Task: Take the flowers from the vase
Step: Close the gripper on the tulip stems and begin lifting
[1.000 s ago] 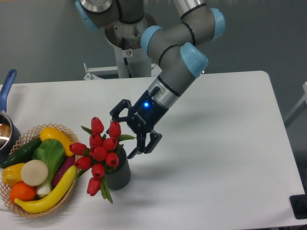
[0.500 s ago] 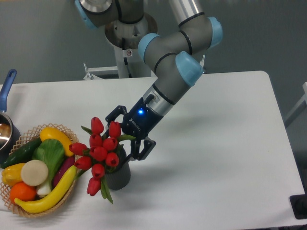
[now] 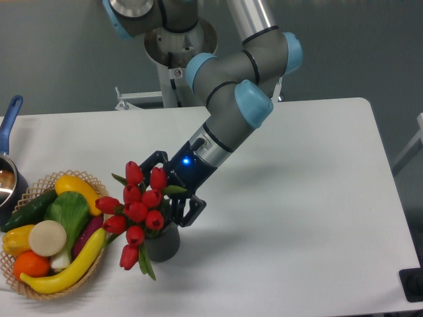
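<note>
The gripper grabs the flowers by their stems just below the red buds next, to lift the flowers [image 3: 137, 208] out of the vase [image 3: 162, 244].
A bunch of red tulip flowers [image 3: 137, 208] with green leaves stands in a small dark grey ribbed vase [image 3: 162, 244] at the front left of the white table. My gripper [image 3: 166, 188] reaches in from the right, level with the upper buds. Its dark fingers are spread, one finger [image 3: 151, 159] behind the bunch and one [image 3: 187, 211] in front on the right, just above the vase mouth. The jaws stand open around the right side of the bunch; the buds partly hide the fingertips.
A woven basket [image 3: 20, 282] of toy fruit and vegetables sits close to the left of the vase. A blue-handled pot [image 3: 8, 155] stands at the left edge. The arm's base column [image 3: 173, 72] rises behind the table.
The gripper has moved left and slightly down, from beside the bunch to straddling its right side. Flowers and vase have not moved.
</note>
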Motion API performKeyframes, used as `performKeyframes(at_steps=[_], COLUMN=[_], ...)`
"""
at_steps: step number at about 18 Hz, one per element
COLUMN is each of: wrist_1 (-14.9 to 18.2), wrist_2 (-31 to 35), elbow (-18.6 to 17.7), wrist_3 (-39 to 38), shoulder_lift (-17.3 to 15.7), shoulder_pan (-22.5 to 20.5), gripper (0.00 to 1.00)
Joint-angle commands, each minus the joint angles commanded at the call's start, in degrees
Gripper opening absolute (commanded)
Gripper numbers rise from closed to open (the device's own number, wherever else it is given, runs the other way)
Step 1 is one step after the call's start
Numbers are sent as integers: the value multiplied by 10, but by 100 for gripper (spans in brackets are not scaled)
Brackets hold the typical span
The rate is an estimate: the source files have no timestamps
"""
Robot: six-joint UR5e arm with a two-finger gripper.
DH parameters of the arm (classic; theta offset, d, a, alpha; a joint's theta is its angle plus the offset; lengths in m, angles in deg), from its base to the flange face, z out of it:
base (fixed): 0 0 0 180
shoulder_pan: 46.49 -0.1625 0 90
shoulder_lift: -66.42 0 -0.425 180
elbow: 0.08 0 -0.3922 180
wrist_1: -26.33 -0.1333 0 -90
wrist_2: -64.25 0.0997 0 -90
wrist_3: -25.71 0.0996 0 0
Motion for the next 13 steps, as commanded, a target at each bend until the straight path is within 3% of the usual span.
performKeyframes(at_steps=[8, 11, 13], wrist_1=[0, 0, 0], wrist_2=[-6, -7, -8], elbow=[3, 4, 4], wrist_3=[-1, -1, -2], shoulder_lift=[1, 2, 2], shoulder_pan=[0, 0, 0], gripper=[57, 41, 40])
